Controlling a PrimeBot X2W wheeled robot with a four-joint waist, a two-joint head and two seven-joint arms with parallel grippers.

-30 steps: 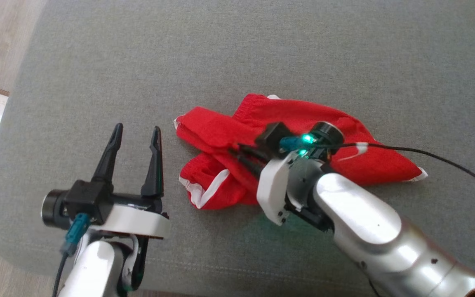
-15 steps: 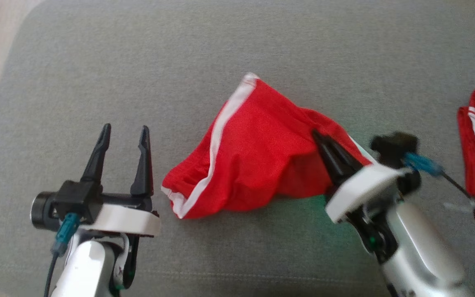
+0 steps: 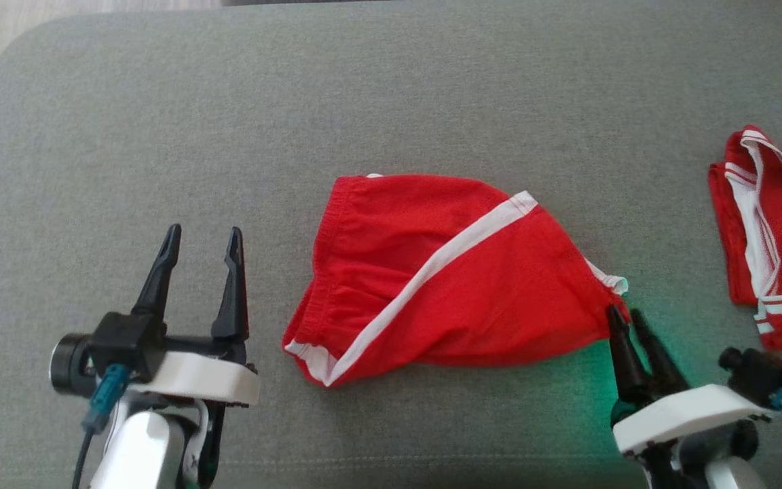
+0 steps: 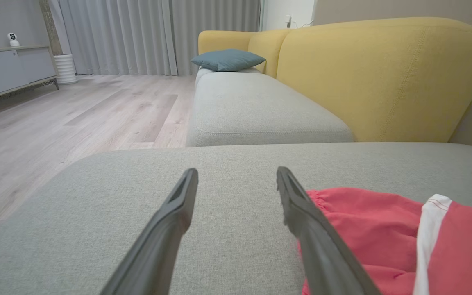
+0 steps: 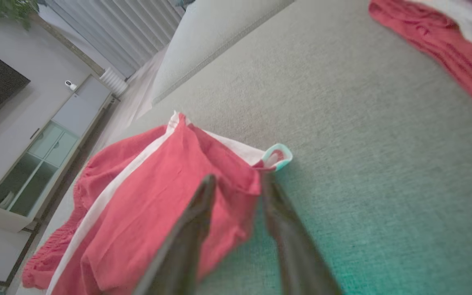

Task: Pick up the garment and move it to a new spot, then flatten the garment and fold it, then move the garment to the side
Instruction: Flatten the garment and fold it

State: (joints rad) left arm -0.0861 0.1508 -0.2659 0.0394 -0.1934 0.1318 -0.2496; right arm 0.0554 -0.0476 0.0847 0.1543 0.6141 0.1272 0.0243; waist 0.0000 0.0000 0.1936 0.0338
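Observation:
The shorts (image 3: 490,293) are still folded over and bunched on the cushion, so the left gripper will next pinch the shorts by their white waistband corner (image 3: 308,355).
The garment (image 3: 445,272) is a pair of red shorts with white side stripes. It lies folded over and bunched on the grey sofa cushion (image 3: 228,136), waistband to the left. My right gripper (image 3: 623,314) is at its right corner, near the front edge. In the right wrist view (image 5: 239,178) the fingers stand apart, with the garment's (image 5: 154,196) corner hem lying loose between them. My left gripper (image 3: 202,234) hovers open and empty just left of the waistband. In the left wrist view (image 4: 236,172) the garment (image 4: 367,217) lies beside its right finger.
A second red and white garment (image 3: 771,231) lies folded at the cushion's right edge and shows again in the right wrist view (image 5: 445,45). A yellow backrest (image 4: 375,73) rises behind the cushion. A blue pillow (image 4: 228,59) lies on the seat beyond. Wooden floor (image 4: 76,110) is on the left.
My right gripper dragged the crumpled garment rightward and toward the front edge, spreading it only partly, then parted its fingers at the corner. The head view shifted right. The left gripper stayed still.

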